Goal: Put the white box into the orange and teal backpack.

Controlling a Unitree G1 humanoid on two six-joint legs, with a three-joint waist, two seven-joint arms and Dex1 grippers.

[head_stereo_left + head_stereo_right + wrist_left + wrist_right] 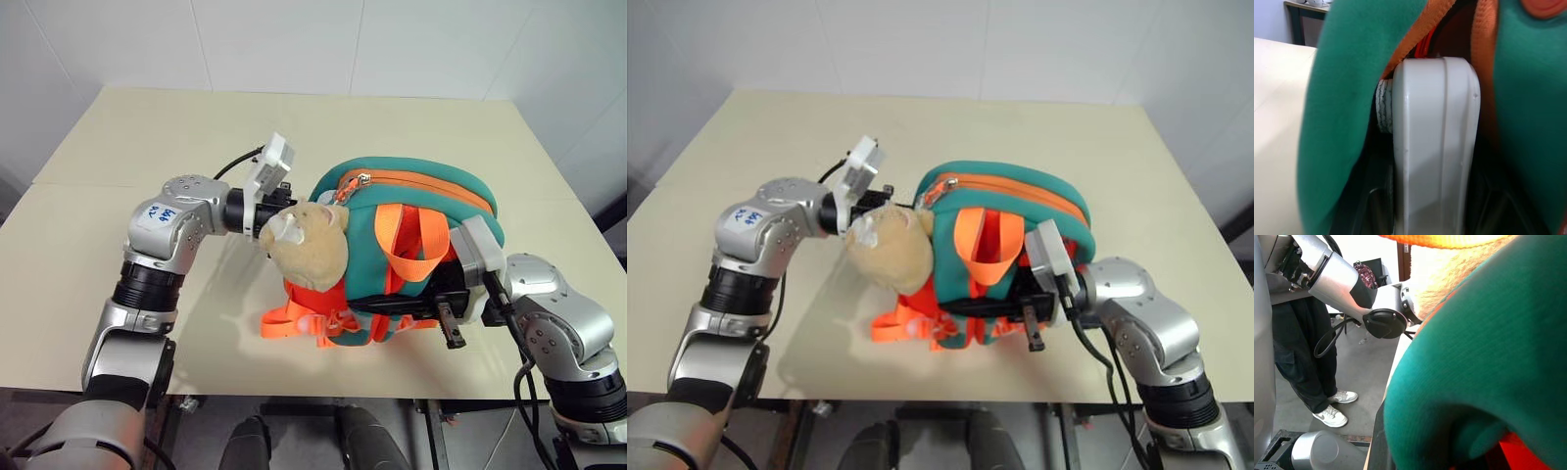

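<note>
The white box's rounded end [1437, 81] sits inside the orange zipper edge [1418, 29] and the box would stay there, so now it is time for my left gripper to open.
The orange and teal backpack [411, 196] lies on the beige table [147, 137], its beige plush head [309, 245] turned toward my left arm. My left gripper [279, 211] sits tucked behind that plush head. In the left wrist view it is shut on the white box [1435, 147], whose rounded end pokes between the teal fabric and the orange zipper edge [1415, 44] of the opening. My right gripper [421, 305] is shut on the backpack's near side below the orange straps [407, 245]. From above, the box is hidden by the plush head and the bag.
The backpack sits near the table's front edge [294, 392], with bare tabletop behind it and to the left. In the right wrist view a person in dark trousers and white trainers [1298, 357] stands on the floor beside the table.
</note>
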